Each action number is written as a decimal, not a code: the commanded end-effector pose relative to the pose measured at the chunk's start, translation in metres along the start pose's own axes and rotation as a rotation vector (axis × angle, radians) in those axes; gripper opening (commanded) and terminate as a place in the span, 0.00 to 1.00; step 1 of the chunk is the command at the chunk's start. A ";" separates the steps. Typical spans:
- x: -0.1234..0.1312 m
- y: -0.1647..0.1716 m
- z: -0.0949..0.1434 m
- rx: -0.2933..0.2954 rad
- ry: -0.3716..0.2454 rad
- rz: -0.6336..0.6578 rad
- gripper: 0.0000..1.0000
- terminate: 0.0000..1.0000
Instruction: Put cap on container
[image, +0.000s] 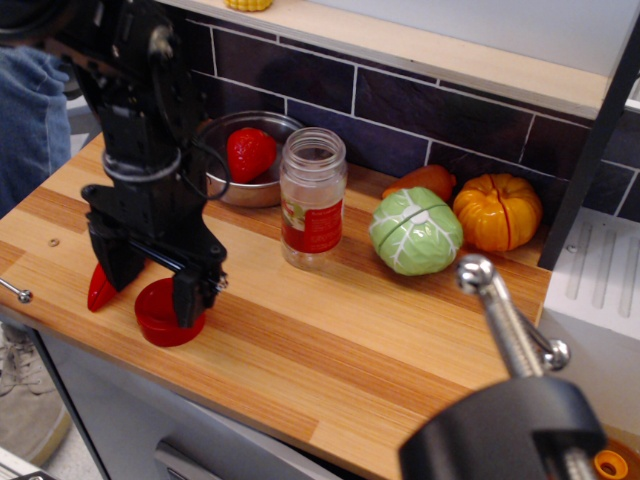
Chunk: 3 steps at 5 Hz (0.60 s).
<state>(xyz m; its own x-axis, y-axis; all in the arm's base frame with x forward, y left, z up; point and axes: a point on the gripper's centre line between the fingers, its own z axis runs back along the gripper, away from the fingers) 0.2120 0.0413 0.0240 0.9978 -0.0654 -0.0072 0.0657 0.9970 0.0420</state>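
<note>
The gripper grabs the red cap by its round outer rim (151, 322) next, to close the open container.
The red cap (158, 318) lies flat on the wooden counter near the front left edge. My black gripper (150, 288) is open and low over it, with one finger (112, 268) to the cap's left and the other finger (187, 300) on its right side. The fingers hide part of the cap. The clear container (313, 200) with a red and white label stands upright and open-mouthed, a hand's width to the right and further back.
A red chili pepper (98, 290) lies just left of the cap. A metal pot (262, 188) holding a strawberry (250, 153) stands behind. A cabbage (416, 231), a pumpkin (497, 211) and an orange vegetable (421, 180) sit right. A clamp (512, 405) fills the front right.
</note>
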 end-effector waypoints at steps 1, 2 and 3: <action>0.002 0.002 -0.008 0.006 -0.029 -0.008 1.00 0.00; 0.002 -0.001 -0.018 0.025 -0.045 0.001 1.00 0.00; 0.003 0.000 -0.022 0.028 -0.059 0.001 1.00 0.00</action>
<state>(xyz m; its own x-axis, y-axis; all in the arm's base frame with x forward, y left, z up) 0.2136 0.0403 0.0003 0.9972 -0.0597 0.0449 0.0566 0.9962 0.0664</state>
